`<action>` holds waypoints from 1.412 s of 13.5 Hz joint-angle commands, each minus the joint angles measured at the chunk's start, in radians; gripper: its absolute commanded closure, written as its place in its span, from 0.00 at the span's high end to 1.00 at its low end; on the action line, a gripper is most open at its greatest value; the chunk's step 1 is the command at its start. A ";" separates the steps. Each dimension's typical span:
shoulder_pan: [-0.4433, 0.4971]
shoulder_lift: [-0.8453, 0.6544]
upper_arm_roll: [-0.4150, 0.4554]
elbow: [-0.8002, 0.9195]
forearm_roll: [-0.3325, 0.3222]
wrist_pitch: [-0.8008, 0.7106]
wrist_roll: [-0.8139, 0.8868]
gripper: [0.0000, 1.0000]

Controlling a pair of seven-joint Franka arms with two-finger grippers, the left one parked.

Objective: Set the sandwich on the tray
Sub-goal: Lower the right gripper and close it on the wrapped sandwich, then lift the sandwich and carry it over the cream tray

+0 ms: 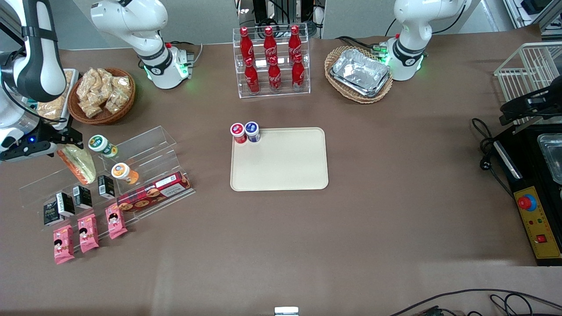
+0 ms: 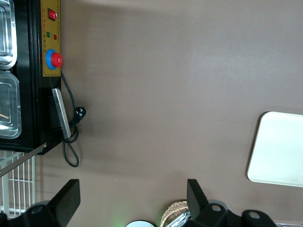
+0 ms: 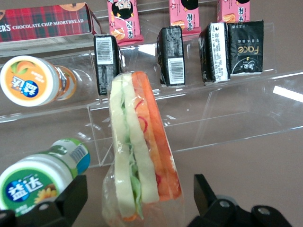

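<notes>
Next, the right gripper takes hold of the sandwich by its end with the loose clear wrap [image 1: 68, 152] to set it onto the tray [image 1: 279, 160].
The sandwich [image 3: 139, 151] is a clear-wrapped wedge of pale bread with green and orange-red filling. It lies on the clear acrylic shelf [image 1: 145, 145] at the working arm's end of the table, and shows in the front view too [image 1: 79, 163]. My right gripper [image 3: 141, 201] is open, one finger on each side of the sandwich's wide end, with gaps between fingers and wrap. In the front view the gripper [image 1: 61, 142] hangs just above the sandwich. The cream-beige tray [image 1: 285, 169] lies flat at mid-table with two small capped bottles [image 1: 245, 131] on its corner.
Beside the sandwich stand a green-capped bottle [image 3: 38, 187], an orange-capped bottle [image 3: 31, 81], several black cartons [image 3: 170, 56], a red biscuit box [image 3: 45, 21] and pink snack packets [image 1: 88, 232]. A snack basket [image 1: 103, 94], cola rack [image 1: 272, 61] and foil trays [image 1: 360, 72] stand farther back.
</notes>
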 commanded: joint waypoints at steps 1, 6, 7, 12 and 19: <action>0.007 0.020 -0.007 -0.011 -0.007 0.057 -0.018 1.00; 0.003 0.053 -0.008 -0.011 -0.006 0.095 -0.051 1.00; 0.002 0.054 -0.010 -0.011 -0.006 0.095 -0.051 0.96; 0.001 0.059 -0.010 -0.011 -0.003 0.097 -0.079 0.61; 0.002 0.056 -0.012 0.048 0.062 0.051 -0.200 0.28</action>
